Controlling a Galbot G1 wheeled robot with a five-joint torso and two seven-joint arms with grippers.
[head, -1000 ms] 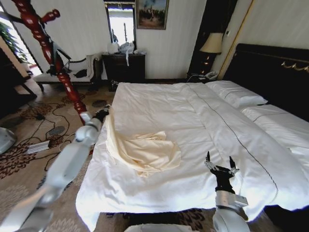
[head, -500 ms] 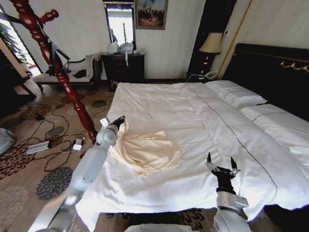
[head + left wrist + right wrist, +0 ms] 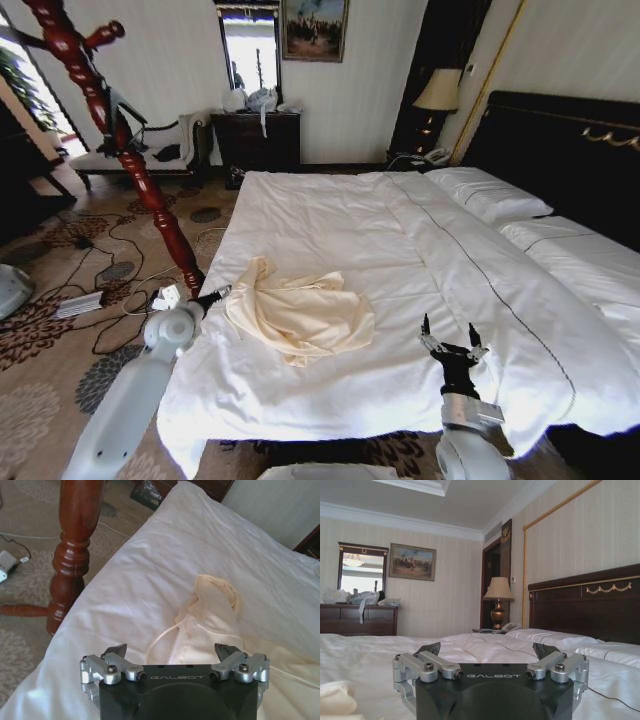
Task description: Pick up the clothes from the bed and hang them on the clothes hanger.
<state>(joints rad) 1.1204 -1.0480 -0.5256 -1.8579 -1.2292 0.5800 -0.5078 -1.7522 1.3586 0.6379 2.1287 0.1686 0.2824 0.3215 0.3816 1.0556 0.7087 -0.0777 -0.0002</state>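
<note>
I need to grab the raised fold along the zipper (image 3: 246, 286) with my left gripper next, since the rest of the garment (image 3: 318, 318) lies loose across the bed. Then the clothes can be hung.
The clothes (image 3: 305, 318), a pale cream-yellow garment, lie crumpled on the near left part of the bed (image 3: 400, 240). One fold stands up toward the bed's left edge. My left gripper (image 3: 218, 293) hovers at that edge, just left of the garment, open and holding nothing. The left wrist view has its open gripper (image 3: 171, 650) just short of the raised fold of the clothes (image 3: 216, 592). The dark-red clothes hanger (image 3: 110, 130) stands on the floor left of the bed, its post (image 3: 75, 555) close by. My right gripper (image 3: 447, 336) stands open over the near right duvet, also open (image 3: 490, 650) in its wrist view.
Cables and a power strip (image 3: 78, 303) lie on the patterned carpet left of the bed. A bench (image 3: 140, 150), a dark dresser (image 3: 260, 135) and a lamp (image 3: 437, 95) stand by the far wall. The black headboard (image 3: 570, 150) is on the right.
My left arm has pulled back and down from the garment to the bed's left edge. The garment's lifted edge has dropped into a standing fold. The right arm has barely moved.
</note>
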